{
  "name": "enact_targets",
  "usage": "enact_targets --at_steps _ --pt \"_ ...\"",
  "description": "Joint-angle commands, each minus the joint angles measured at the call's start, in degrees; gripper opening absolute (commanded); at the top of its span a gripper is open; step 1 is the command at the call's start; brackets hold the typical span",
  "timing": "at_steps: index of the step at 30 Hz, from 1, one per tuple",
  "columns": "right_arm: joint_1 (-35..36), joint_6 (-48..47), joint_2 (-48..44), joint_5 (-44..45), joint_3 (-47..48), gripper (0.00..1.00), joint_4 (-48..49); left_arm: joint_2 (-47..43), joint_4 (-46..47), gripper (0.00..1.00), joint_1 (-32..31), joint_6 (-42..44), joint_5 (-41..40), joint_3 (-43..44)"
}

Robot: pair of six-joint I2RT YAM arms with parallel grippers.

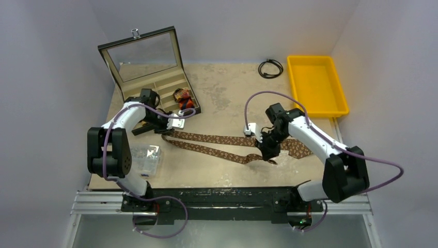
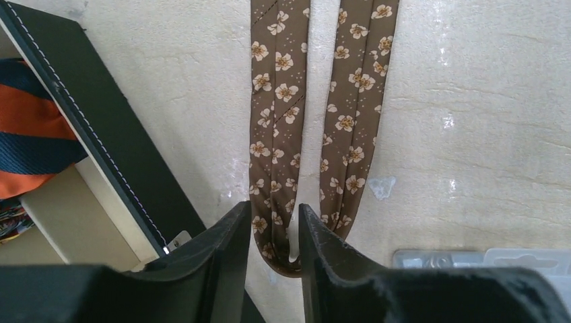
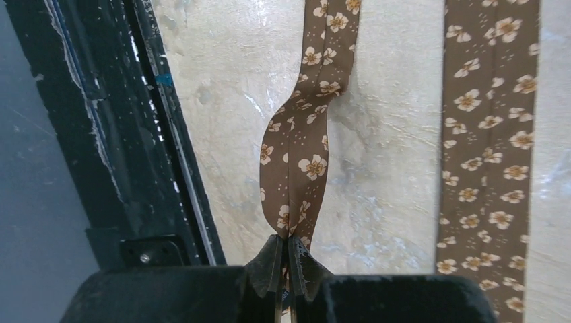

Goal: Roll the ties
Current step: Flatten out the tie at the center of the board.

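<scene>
The brown tie will next be grabbed by my left gripper at its narrow part, near its narrow end, so the tip of the tie stays free for my right gripper to take hold of again.
The brown tie (image 1: pixel 217 139) with light flowers lies doubled across the table, its fold at the left. My left gripper (image 1: pixel 169 129) hovers at that fold. In the left wrist view, the left gripper (image 2: pixel 275 214) is narrowly open, with one strand of the tie (image 2: pixel 276 134) between its fingers and the other strand running beside the right finger. My right gripper (image 1: pixel 266 154) is at the other end. In the right wrist view, the right gripper (image 3: pixel 284 243) is shut on the narrow end of the tie (image 3: pixel 296 161). A rolled red-orange and dark tie (image 1: pixel 184 98) sits in the box, and it also shows in the left wrist view (image 2: pixel 34 145).
The open black display box (image 1: pixel 116 64) stands at the back left, its wall (image 2: pixel 114 148) close to my left fingers. A clear plastic packet (image 1: pixel 144 157) lies front left. A yellow tray (image 1: pixel 312 82) and a black cable loop (image 1: pixel 270 67) are at the back right. The black front rail (image 3: pixel 135 134) is beside my right gripper.
</scene>
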Motion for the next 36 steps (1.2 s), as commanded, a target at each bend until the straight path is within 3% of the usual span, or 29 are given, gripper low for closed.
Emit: enact_targets --at_steps 1,3,6,12,16,23,31,34,36 --pt "-2.1 4.2 5.8 -4.5 4.2 0.0 -0.4 -4.6 1.3 0.37 0.8 3.8 4.9 -1.0" --pt "-4.6 4.6 8.4 -6.0 6.4 0.0 -1.5 -9.0 2.5 0.5 -0.3 4.1 10.4 -2.6" --pt "-7.3 5.9 12.4 -9.8 10.2 0.0 -4.2 -13.6 8.2 0.52 -8.0 -6.2 11.6 -5.5" --pt "-7.7 12.7 16.4 -18.3 15.9 0.0 -6.0 -18.7 39.0 0.49 -27.4 -47.2 6.6 -12.5" --pt "-7.7 16.6 17.9 -23.7 17.2 0.0 -6.6 -16.9 52.7 0.51 -38.2 -62.2 -0.9 -13.6" --pt "-7.7 19.2 15.7 -25.8 16.4 0.0 -5.8 -10.0 63.3 0.58 -47.4 -64.8 -5.4 -11.4" --pt "-7.6 19.4 14.2 -28.7 17.3 0.0 -6.6 -2.6 62.4 0.55 -52.2 -57.6 -11.1 -6.3" --pt "-7.7 19.6 13.2 -29.4 17.6 0.0 -6.7 -0.8 60.0 0.43 -52.5 -57.2 -12.2 -4.6" --pt "-7.6 19.6 12.6 -29.8 17.6 0.0 -6.8 -0.8 57.6 0.21 -52.5 -57.3 -11.6 -3.6"
